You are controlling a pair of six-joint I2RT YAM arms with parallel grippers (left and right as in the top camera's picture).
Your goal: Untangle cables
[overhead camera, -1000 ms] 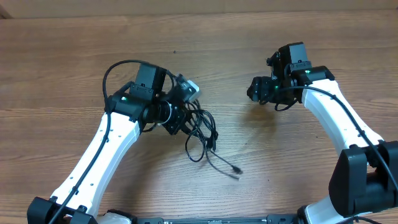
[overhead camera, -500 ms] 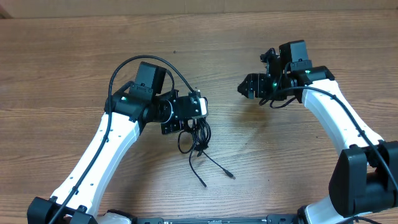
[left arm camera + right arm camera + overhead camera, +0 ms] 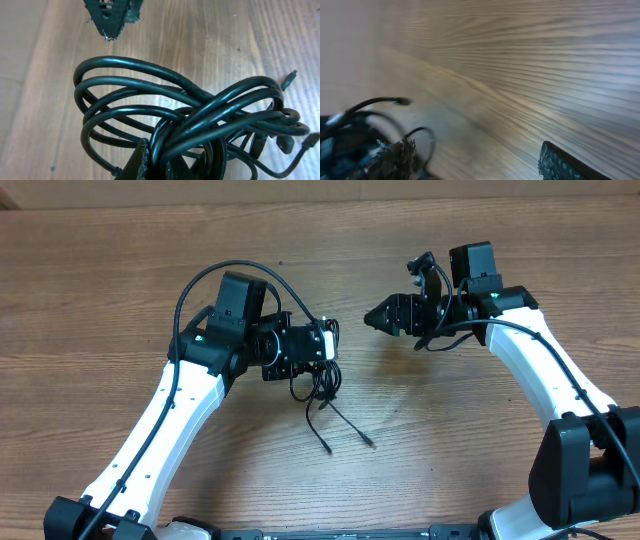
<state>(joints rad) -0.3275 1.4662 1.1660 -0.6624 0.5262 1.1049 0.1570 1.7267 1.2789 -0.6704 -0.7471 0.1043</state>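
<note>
Empty, flat wood is below the cables, so they would come to rest on the tabletop. My left gripper needs to open.
The cables (image 3: 318, 384) are a knotted bundle of thin black cords hanging from my left gripper (image 3: 326, 346), with two loose plug ends dangling above the table (image 3: 368, 441). In the left wrist view the looped cables (image 3: 175, 112) fill the frame, and my left gripper (image 3: 158, 156) is shut on several strands at the bottom. My right gripper (image 3: 374, 318) is open and empty. It points left, a short gap from the left gripper. In the blurred right wrist view its fingers (image 3: 480, 161) stand wide apart, with the cables (image 3: 367, 117) at the far left.
The wooden table (image 3: 450, 430) lies under both arms. A thick black wire (image 3: 205, 285) loops above the left arm. The right gripper's fingertip (image 3: 111, 20) shows at the top of the left wrist view.
My left gripper has turned and lifted the bundle a little, the loose ends swinging to the left. My right gripper has moved left toward the bundle.
</note>
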